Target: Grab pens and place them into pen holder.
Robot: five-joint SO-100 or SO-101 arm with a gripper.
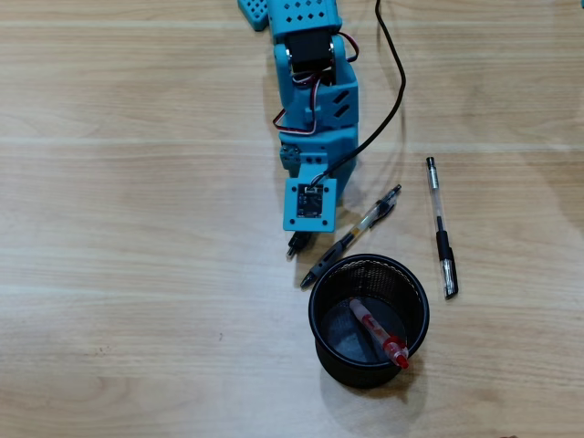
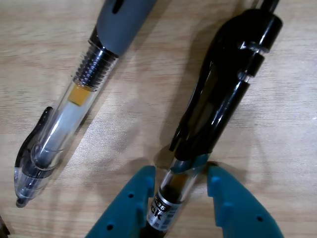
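The gripper takes hold of the black pen (image 2: 220,94) by its clear body next, to place the pen into the mesh pen holder.
In the wrist view a black pen (image 2: 220,94) with a clear lower barrel lies on the wood between my teal fingers (image 2: 229,203). My gripper (image 2: 181,172) is open around it: the left finger is against the barrel and a gap shows on the right. A grey and clear pen (image 2: 64,124) lies beside it on the left. Overhead, the gripper (image 1: 297,245) points down just left of that grey and clear pen (image 1: 351,237). The black mesh pen holder (image 1: 313,310) stands below it with a red and clear pen (image 1: 376,330) inside. A clear pen with a black cap (image 1: 441,228) lies to the right.
The blue arm (image 1: 315,91) reaches down from the top edge of the overhead view, with a black cable (image 1: 397,73) looping along its right side. Bare wooden tabletop (image 1: 137,228) spreads to the left.
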